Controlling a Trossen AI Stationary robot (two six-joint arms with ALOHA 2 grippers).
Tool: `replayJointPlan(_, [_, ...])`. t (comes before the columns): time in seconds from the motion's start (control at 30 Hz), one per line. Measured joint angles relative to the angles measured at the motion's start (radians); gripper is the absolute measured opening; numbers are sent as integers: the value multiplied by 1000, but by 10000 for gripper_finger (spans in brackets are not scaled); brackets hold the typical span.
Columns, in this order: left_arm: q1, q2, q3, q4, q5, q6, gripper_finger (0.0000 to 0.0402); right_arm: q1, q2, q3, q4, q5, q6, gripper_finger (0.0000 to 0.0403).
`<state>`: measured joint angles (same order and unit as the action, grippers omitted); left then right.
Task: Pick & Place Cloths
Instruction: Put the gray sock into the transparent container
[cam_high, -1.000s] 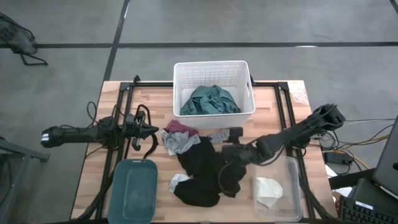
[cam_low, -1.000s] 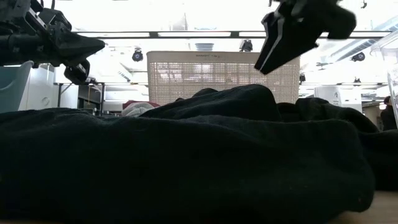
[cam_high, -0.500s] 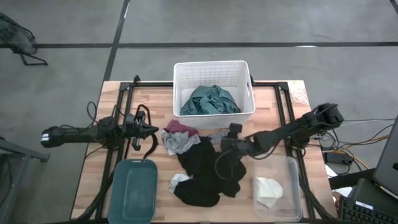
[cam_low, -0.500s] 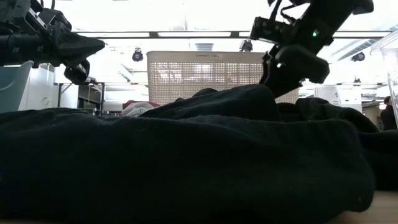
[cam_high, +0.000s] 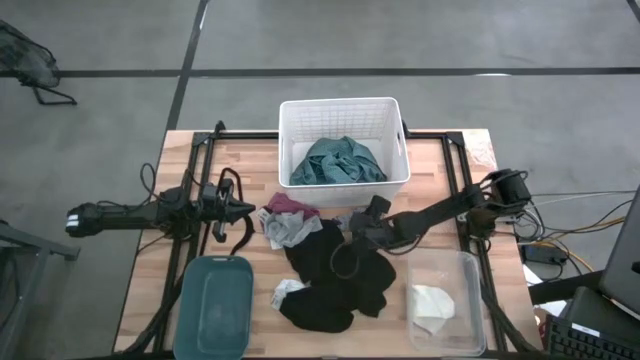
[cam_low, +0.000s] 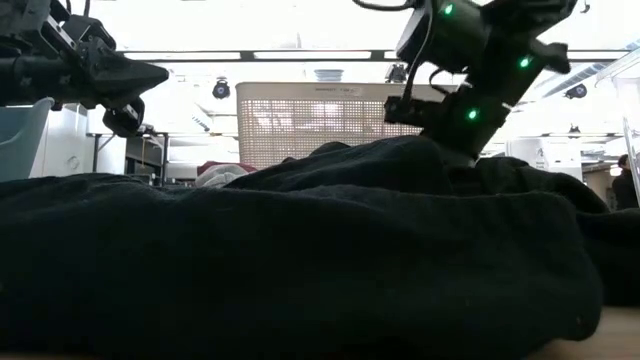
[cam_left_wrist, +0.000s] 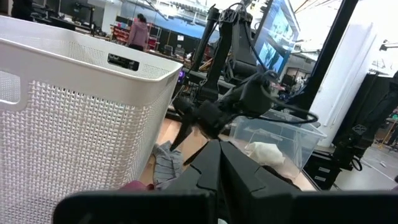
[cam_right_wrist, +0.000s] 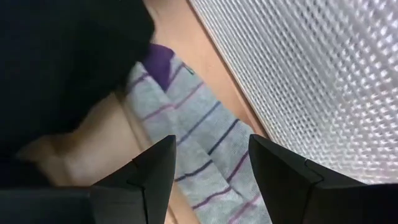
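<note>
The robot's right gripper needs to grab the grey striped sock by its striped fabric body (cam_right_wrist: 205, 158) next, to sort the cloths.
A grey striped sock (cam_right_wrist: 199, 134) with a purple toe lies flat on the wood between the white basket (cam_high: 343, 120) and the large black cloth (cam_high: 330, 275). My right gripper (cam_right_wrist: 208, 171) is open and slants down over this sock, one finger to each side of it; no touch shows. The sock also shows in the left wrist view (cam_left_wrist: 165, 167) under that gripper (cam_left_wrist: 185, 129). A teal cloth (cam_high: 337, 160) lies in the basket. Maroon and grey pieces (cam_high: 288, 222) are heaped left of the black cloth. My left gripper (cam_high: 246, 208) waits shut at the table's left, held level.
A teal tub (cam_high: 215, 305) stands at the near left. At the near right, a clear tub (cam_high: 462, 270) holds a white cloth (cam_high: 432, 308). A small white piece (cam_high: 288, 292) lies at the black cloth's left edge. The basket wall (cam_right_wrist: 311, 81) is close beside my right gripper.
My right gripper has sunk and gone toward the table's left and the basket, rolling as it went. It now stands low behind the black cloth's hump, over the striped sock. The cloths have kept still.
</note>
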<state>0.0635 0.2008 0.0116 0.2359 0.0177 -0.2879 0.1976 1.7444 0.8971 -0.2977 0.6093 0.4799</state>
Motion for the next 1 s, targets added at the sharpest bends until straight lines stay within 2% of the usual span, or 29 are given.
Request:
replayJointPlan(0.17, [0, 0, 0, 0, 0, 0, 11, -34, 34, 0, -1, -8, 31, 192])
replayJointPlan(0.4, [0, 0, 0, 0, 0, 0, 11, -63, 74, 2, 7, -50, 26, 160])
replayJointPlan(0.57, [0, 0, 0, 1, 0, 0, 11, -64, 86, 4, 17, -80, 15, 115])
replayJointPlan(0.77, [0, 0, 0, 1, 0, 0, 11, -54, 76, 3, 24, -139, -20, 24])
replayJointPlan(1.0, [0, 0, 0, 1, 0, 0, 11, -33, 64, 2, 14, -127, -76, 10])
